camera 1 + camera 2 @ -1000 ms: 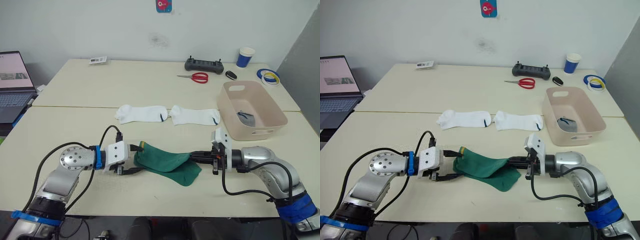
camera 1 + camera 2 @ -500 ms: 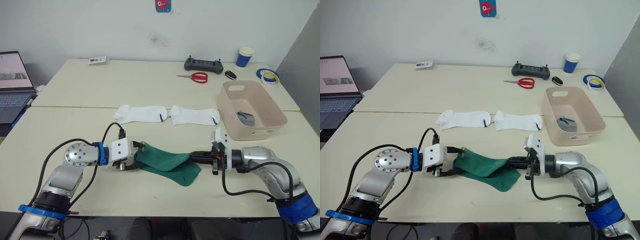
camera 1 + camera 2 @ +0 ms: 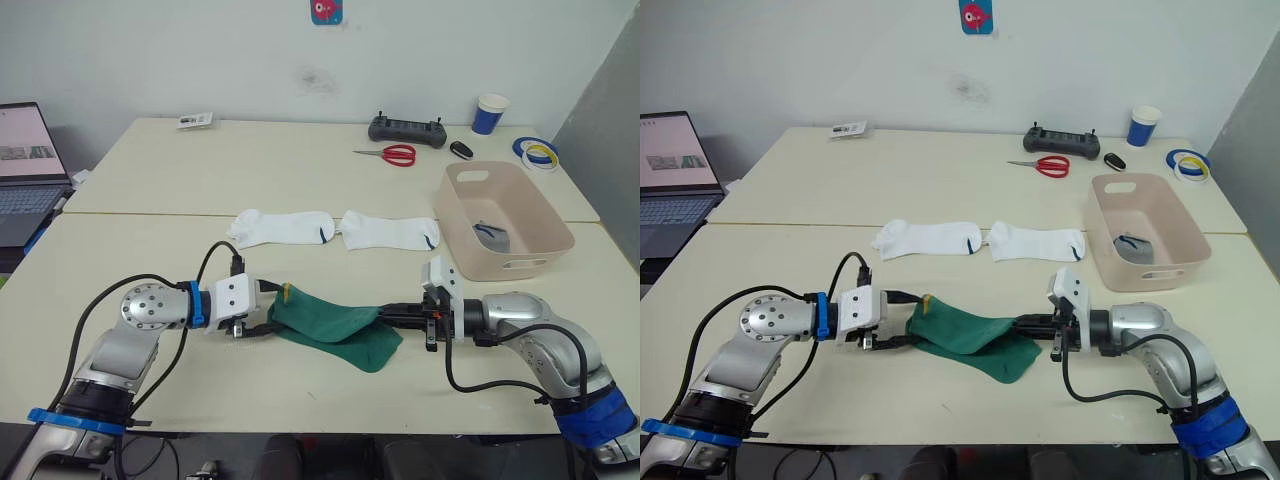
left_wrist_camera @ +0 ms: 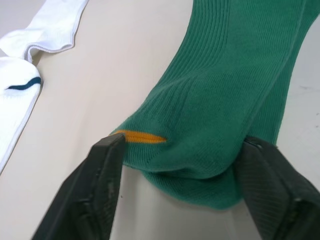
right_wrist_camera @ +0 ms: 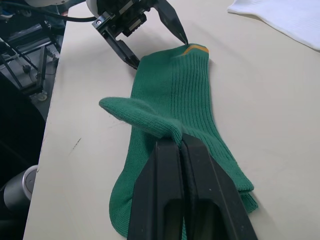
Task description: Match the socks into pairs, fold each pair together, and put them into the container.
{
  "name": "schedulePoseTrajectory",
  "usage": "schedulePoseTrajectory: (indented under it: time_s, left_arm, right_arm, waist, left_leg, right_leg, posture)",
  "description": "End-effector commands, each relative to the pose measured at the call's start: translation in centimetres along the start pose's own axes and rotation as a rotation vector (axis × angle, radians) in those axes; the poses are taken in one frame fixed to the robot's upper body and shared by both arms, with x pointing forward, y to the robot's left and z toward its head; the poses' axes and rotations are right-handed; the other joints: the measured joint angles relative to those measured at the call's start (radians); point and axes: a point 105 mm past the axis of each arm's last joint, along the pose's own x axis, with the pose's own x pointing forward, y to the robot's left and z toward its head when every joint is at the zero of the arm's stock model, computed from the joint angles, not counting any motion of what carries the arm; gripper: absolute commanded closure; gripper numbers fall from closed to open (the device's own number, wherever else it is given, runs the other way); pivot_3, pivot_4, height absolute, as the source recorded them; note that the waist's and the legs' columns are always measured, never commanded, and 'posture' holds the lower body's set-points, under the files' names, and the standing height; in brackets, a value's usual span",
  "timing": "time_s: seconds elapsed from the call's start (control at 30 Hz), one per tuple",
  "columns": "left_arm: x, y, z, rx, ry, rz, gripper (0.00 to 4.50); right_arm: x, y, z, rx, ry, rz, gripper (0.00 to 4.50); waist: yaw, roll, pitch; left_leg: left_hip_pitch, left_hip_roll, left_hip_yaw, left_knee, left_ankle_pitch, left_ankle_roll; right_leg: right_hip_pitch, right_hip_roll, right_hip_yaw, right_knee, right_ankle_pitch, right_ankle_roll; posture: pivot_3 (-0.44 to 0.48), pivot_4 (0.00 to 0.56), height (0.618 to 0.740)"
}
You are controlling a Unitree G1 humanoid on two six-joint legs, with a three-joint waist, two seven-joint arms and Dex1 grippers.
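Observation:
I will next grab the stacked socks with my left gripper by their end with the yellow mark (image 3: 285,308) (image 4: 165,155), to fold the green pair together.
Dark green socks (image 3: 335,325) with a yellow mark lie stacked near the table's front. My left gripper (image 3: 272,312) is open, its fingers (image 4: 102,190) standing either side of the socks' left end. My right gripper (image 3: 383,315) is shut on a raised fold of the upper green sock (image 5: 175,100) at its right end. Two white socks (image 3: 283,227) (image 3: 390,231) lie flat end to end behind them. The pink container (image 3: 510,262) stands at the right, with a grey sock (image 3: 492,236) inside.
At the back of the table lie red scissors (image 3: 398,154), a black controller (image 3: 407,129), a blue cup (image 3: 490,113) and tape rolls (image 3: 540,152). A laptop (image 3: 25,165) sits off the far left. A seam (image 3: 250,213) joins the two tabletops.
My left arm pushed a little to the right toward the socks, then drew back slightly; its fingers stay at the socks' left end. The right gripper and the socks have hardly moved.

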Motion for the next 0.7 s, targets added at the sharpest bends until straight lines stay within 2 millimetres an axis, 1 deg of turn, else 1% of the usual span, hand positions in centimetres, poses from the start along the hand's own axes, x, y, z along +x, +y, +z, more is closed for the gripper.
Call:
schedulePoseTrajectory:
  time_s: [0.03, 0.2, 0.23, 0.33, 0.43, 0.5, 0.6, 0.7]
  left_arm:
    - [-0.6, 0.6, 0.8, 0.032, -0.026, 0.010, 2.53]
    - [-0.9, 1.2, 1.7, 0.049, -0.060, 0.020, 4.18]
    - [-1.0, 1.5, 1.8, 0.064, -0.058, 0.021, 4.42]
    - [-1.5, 1.9, 1.9, 0.162, -0.035, 0.014, 4.47]
    - [-1.9, 2.1, 2.0, 0.253, -0.029, 0.008, 4.47]
    - [-1.9, 2.1, 2.1, 0.292, -0.034, 0.008, 4.47]
    - [-1.6, 1.4, 1.7, 0.341, -0.025, -0.003, 4.47]
    - [-1.3, 0.9, 1.2, 0.371, -0.008, -0.008, 4.47]
  right_arm:
    - [-0.2, 0.2, 0.4, -0.031, -0.012, 0.007, 4.50]
    - [-0.3, 0.2, 0.8, -0.055, -0.018, 0.006, 4.50]
    - [-0.3, 0.1, 1.1, -0.076, -0.022, 0.008, 4.50]
    - [-0.6, 0.3, 1.4, -0.203, 0.006, 0.027, 4.50]
    - [-0.7, 0.6, 1.3, -0.411, 0.059, 0.039, 4.50]
    - [-0.6, 0.7, 1.1, -0.490, 0.072, 0.044, 4.50]
    - [-0.5, 1.0, 0.6, -0.637, 0.114, 0.064, 4.50]
    - [-0.3, 0.8, -0.5, -0.728, 0.162, 0.069, 4.50]
  waist:
    - [0.000, 0.000, 0.000]
    - [0.000, 0.000, 0.000]
    - [0.000, 0.000, 0.000]
    - [0.000, 0.000, 0.000]
    - [-0.001, 0.000, 0.000]
    - [-0.001, 0.000, 0.000]
    - [0.000, 0.000, 0.000]
    - [0.000, 0.000, 0.000]
  left_leg:
    - [0.000, 0.000, 0.000, 0.000, 0.000, 0.000]
    - [0.000, 0.000, 0.000, 0.000, 0.000, 0.000]
    - [0.000, 0.000, 0.000, 0.000, 0.000, 0.000]
    - [0.000, 0.000, 0.000, 0.000, 0.000, 0.000]
    - [0.000, 0.000, 0.000, 0.000, 0.000, 0.000]
    - [0.000, 0.000, 0.001, -0.001, 0.000, 0.000]
    - [0.000, 0.000, 0.000, -0.001, 0.000, 0.000]
    - [0.000, 0.000, 0.001, -0.001, 0.000, 0.000]
  right_leg:
    - [0.000, 0.000, 0.000, 0.000, 0.000, 0.000]
    - [0.000, 0.000, 0.000, 0.000, 0.000, 0.000]
    - [0.000, 0.000, 0.000, 0.000, 0.000, 0.000]
    - [0.000, 0.000, 0.000, 0.000, 0.000, 0.000]
    - [0.000, 0.000, 0.000, 0.000, 0.000, 0.000]
    - [-0.001, 0.000, 0.000, -0.001, 0.000, 0.000]
    - [-0.001, 0.000, 0.000, -0.001, 0.000, 0.000]
    - [0.000, 0.000, 0.000, -0.001, 0.000, 0.000]
  posture:
    - [0.000, 0.150, 0.740]
    - [0.000, 0.150, 0.740]
    - [0.000, 0.150, 0.740]
    - [0.000, 0.150, 0.740]
    - [0.000, 0.150, 0.740]
    - [0.000, 0.150, 0.740]
    - [0.000, 0.150, 0.740]
    - [0.000, 0.150, 0.740]
